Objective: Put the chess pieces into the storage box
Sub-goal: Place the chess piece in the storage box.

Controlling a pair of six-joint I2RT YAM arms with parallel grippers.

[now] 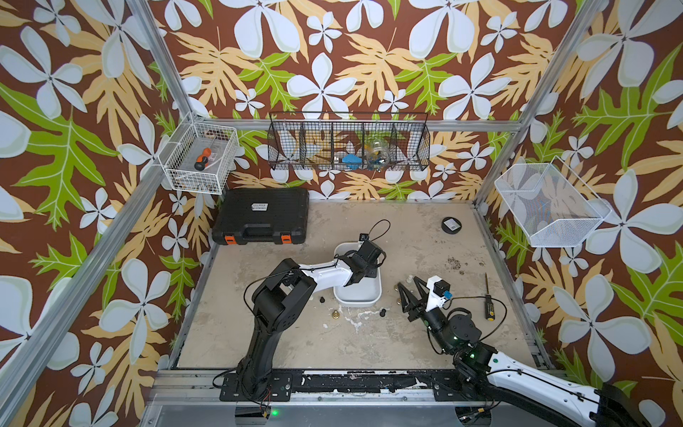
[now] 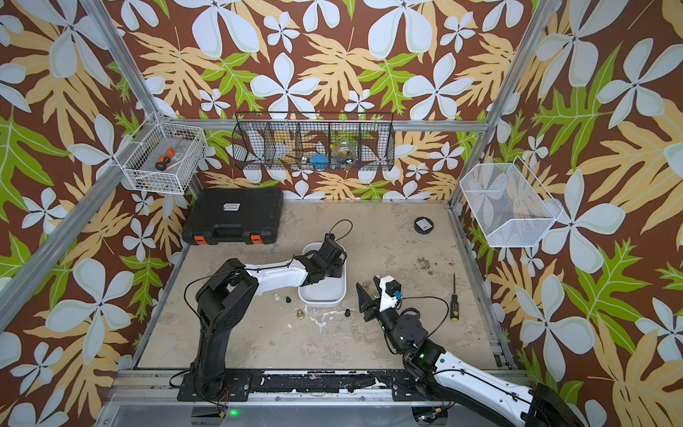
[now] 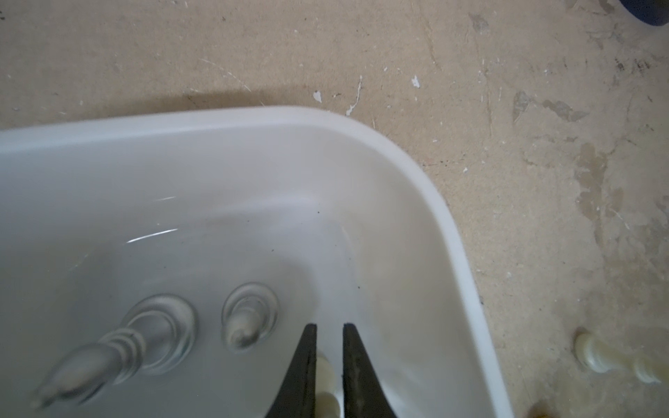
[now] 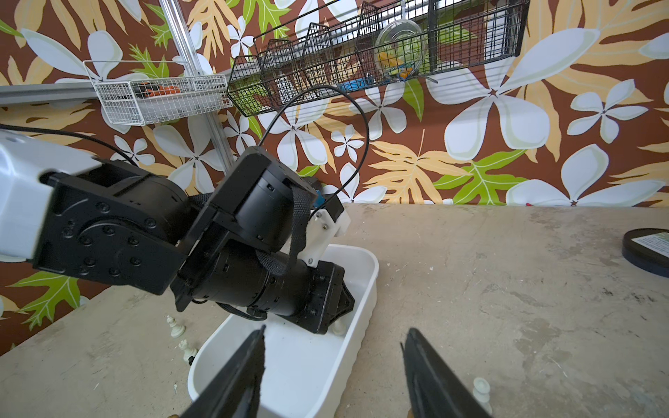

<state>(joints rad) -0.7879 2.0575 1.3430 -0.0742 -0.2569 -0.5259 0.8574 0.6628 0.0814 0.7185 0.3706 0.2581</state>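
Observation:
The cream chess piece's base is touching the storage box's bottom inside the corner, below my fingers, so my left gripper needs to let go of it.
The white storage box (image 1: 360, 294) lies mid-table, and two silver chess pieces (image 3: 249, 318) stand in it. My left gripper (image 3: 329, 327) reaches down inside the box near a corner, shut on a cream chess piece (image 3: 325, 369). My right gripper (image 1: 407, 284) hovers open and empty just right of the box. A cream piece (image 1: 409, 276) stands on the table by its fingers. Other loose pieces lie around the box: a gold one (image 1: 335, 315), black ones (image 1: 322, 299) (image 1: 382, 313), and cream ones (image 4: 176, 327) on the left side.
A black case with orange latches (image 1: 260, 216) sits at the back left, and a black disc (image 1: 451, 224) at the back right. A yellow-handled screwdriver (image 1: 489, 301) lies at the right. Wire baskets (image 1: 199, 162) (image 1: 349, 142) (image 1: 550, 207) hang on the walls.

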